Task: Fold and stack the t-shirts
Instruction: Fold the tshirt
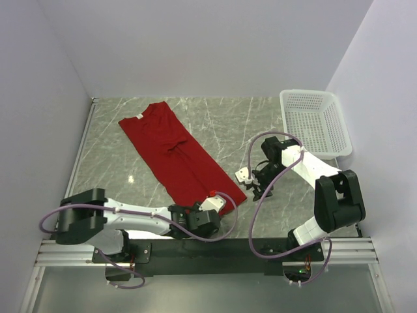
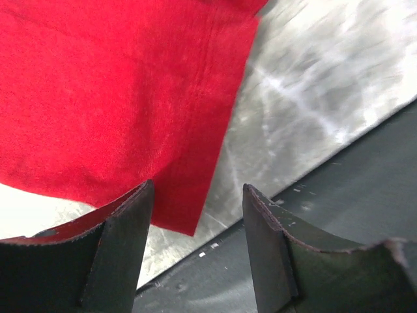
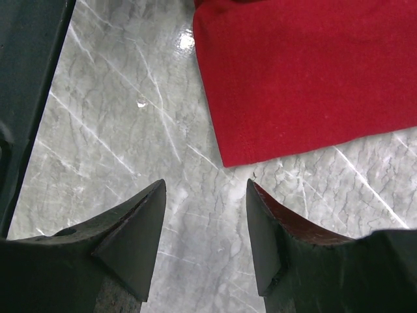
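Note:
The red t-shirt will next be picked up with my right gripper by its free hem corner (image 1: 242, 198) (image 3: 229, 156), opposite the left gripper's corner. The hem can then be folded toward the neck.
One deep red t-shirt (image 1: 176, 153) lies flat on the marble table as a long strip, folded lengthwise, with its white-tagged neck at the far left and its hem at the near right. My left gripper (image 1: 212, 205) hovers at the hem's near corner, open. In the left wrist view the red cloth (image 2: 111, 98) reaches just past the left fingertip, and the shirt's corner lies between the open jaws of the left gripper (image 2: 198, 189). My right gripper (image 1: 259, 188) is open a little to the right of the hem. In the right wrist view the shirt's corner (image 3: 306, 72) lies just beyond the open right gripper (image 3: 206, 184), apart from it.
A white mesh basket (image 1: 315, 124) stands at the far right against the wall. The dark front rail (image 1: 195, 248) runs along the table's near edge, close under the left gripper. White walls close in the table on the left, back and right.

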Robot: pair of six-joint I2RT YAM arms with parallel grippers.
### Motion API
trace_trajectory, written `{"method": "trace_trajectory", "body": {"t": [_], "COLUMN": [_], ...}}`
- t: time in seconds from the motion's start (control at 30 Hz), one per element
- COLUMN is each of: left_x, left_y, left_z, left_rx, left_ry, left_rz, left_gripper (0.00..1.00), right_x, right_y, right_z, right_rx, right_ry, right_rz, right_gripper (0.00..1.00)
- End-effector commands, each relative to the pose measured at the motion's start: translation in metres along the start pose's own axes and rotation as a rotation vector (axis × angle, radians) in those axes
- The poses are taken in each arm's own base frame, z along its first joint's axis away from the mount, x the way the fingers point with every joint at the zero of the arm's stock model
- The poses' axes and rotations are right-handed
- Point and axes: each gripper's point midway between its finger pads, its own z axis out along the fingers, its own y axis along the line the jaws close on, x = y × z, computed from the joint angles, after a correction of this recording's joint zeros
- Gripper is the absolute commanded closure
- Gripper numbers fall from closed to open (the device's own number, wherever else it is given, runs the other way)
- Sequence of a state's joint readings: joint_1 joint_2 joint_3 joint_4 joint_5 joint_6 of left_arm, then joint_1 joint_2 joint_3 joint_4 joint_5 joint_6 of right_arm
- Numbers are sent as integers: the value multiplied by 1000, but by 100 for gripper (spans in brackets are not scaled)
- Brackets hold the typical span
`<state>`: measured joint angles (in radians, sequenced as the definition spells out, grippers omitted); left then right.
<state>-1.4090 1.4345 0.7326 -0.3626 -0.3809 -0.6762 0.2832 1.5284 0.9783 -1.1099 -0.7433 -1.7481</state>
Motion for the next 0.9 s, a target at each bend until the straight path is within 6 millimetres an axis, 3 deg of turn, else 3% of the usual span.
{"method": "trace_trajectory", "body": {"t": [0.0,0.23,0.33,0.47,0.67,0.87], "left_x": [6,27,25,24,25,15], "left_y": [-4,0,0,3,1,-5], "left_z": [7,21,21,18,16,12], "left_rx": [-26,-78,-83,-99,-81,-46], "left_ry": [48,129,123,116,115,81], "left_rz": [-4,-45,-63,-84,-87,-100], "left_gripper": [38,42,54,87,99,99], "right_x": [-8,-10,-6,0,12,10], "right_y": [-15,-16,-12,-8,-1,-11], "right_z": [-10,-14,-12,-9,1,15], "right_rx": [42,55,47,34,-23,-39], "right_ry": [12,23,33,49,115,160], "right_rz": [-45,-59,-61,-66,-143,-187], "right_gripper": [41,41,41,41,41,41]}}
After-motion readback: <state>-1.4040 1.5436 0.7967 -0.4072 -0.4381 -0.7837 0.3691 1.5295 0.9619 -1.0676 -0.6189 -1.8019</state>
